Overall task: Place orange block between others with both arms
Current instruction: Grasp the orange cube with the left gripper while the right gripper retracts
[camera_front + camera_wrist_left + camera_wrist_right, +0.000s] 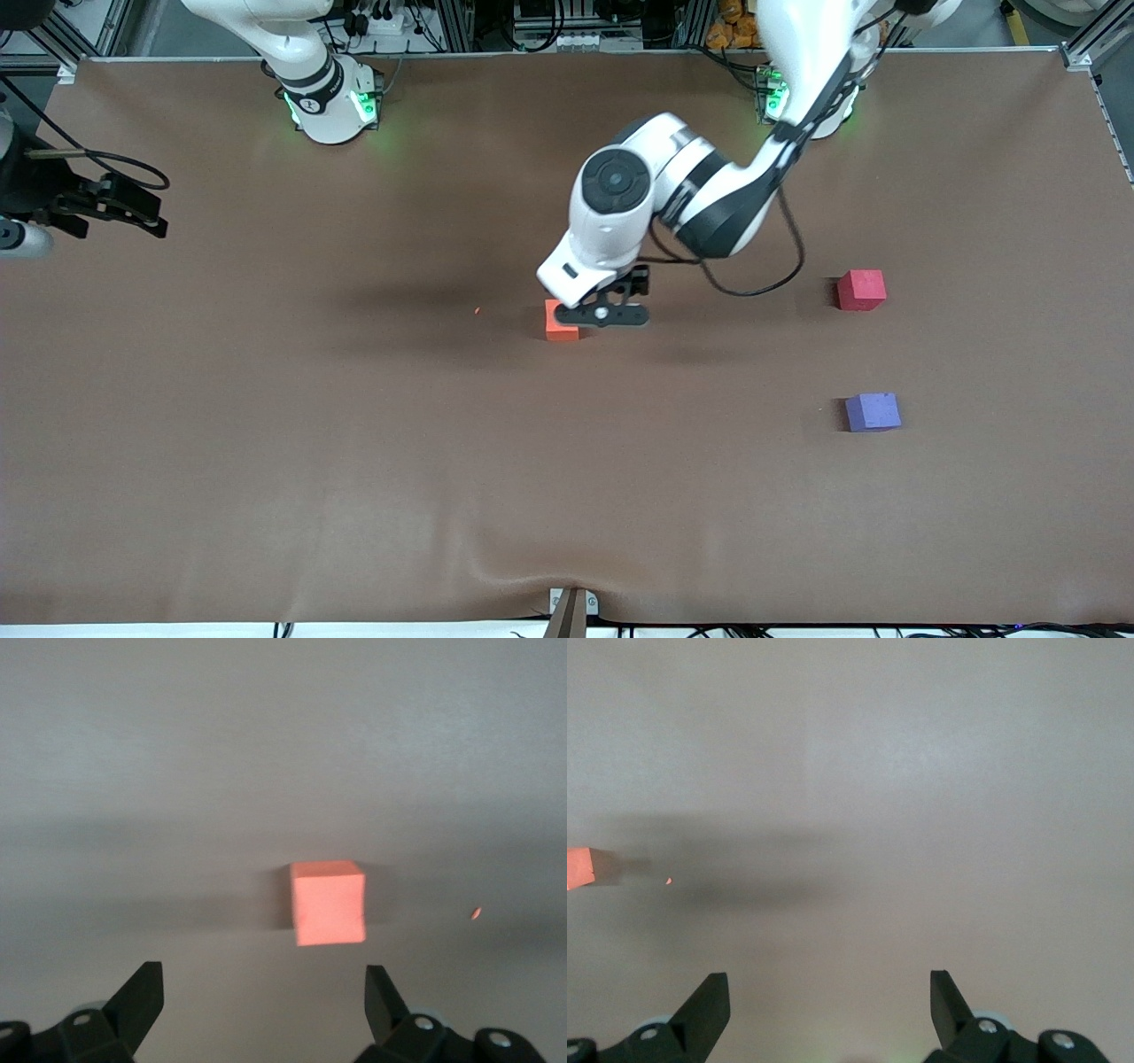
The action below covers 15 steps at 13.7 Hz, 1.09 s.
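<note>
My left gripper will grab the sides of the orange block (560, 324) next. It will then set the block between the red-pink and purple-blue cubes.
The orange block (560, 324) sits near the middle of the brown table (354, 425). My left gripper (604, 314) hovers low right beside it, toward the left arm's end, open and holding nothing. In the left wrist view the orange block (328, 902) lies ahead of the open left gripper (263, 979), not between the fingers. The red-pink cube (861, 290) and the purple-blue cube (873, 412) stand apart toward the left arm's end, the purple one nearer the camera. My right gripper (158, 214) waits open over the right arm's end; its wrist view shows the open right gripper (828, 985) and the block's edge (578, 868).
A tiny orange crumb (477, 310) lies on the table beside the orange block, toward the right arm's end. A gap of bare table separates the red-pink and purple-blue cubes. A metal bracket (571, 610) sticks up at the table's front edge.
</note>
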### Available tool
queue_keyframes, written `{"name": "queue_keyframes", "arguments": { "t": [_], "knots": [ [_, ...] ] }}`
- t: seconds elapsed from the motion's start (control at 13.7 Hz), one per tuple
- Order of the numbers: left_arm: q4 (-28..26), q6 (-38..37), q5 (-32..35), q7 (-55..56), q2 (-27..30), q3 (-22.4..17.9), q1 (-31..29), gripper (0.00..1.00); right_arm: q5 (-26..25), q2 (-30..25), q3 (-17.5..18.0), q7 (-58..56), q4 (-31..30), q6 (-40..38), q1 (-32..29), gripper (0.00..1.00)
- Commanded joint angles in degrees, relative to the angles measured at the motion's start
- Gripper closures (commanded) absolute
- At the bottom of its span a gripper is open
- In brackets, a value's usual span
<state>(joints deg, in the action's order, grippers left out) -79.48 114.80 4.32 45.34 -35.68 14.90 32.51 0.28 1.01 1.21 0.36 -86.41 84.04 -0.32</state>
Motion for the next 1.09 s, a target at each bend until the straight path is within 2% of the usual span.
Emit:
{"name": "queue_keyframes", "arguments": {
  "t": [0.0, 0.29, 0.51, 1.02],
  "knots": [
    [2.66, 2.7, 1.65, 3.61, -3.95, -0.66, 2.65, 0.0, -0.98, -0.92, -0.51, -1.68, -0.6, -0.19, -0.03, 0.0],
    [2.58, 6.65, 1.74, 9.41, -7.3, -1.01, 3.97, 0.0, -0.37, -0.92, -0.51, -0.28, -1.66, -0.45, -0.21, 0.0],
    [2.49, 7.19, 4.89, 9.68, -9.49, -1.01, 4.23, 0.0, -0.28, -0.48, -0.51, 1.4, -1.74, -1.25, 0.06, 0.0],
    [2.4, 12.38, 5.34, 10.48, -12.92, -1.45, 4.85, 0.0, -0.1, -0.39, -0.24, 1.4, -2.8, -2.65, 1.55, 0.0]
  ]
}}
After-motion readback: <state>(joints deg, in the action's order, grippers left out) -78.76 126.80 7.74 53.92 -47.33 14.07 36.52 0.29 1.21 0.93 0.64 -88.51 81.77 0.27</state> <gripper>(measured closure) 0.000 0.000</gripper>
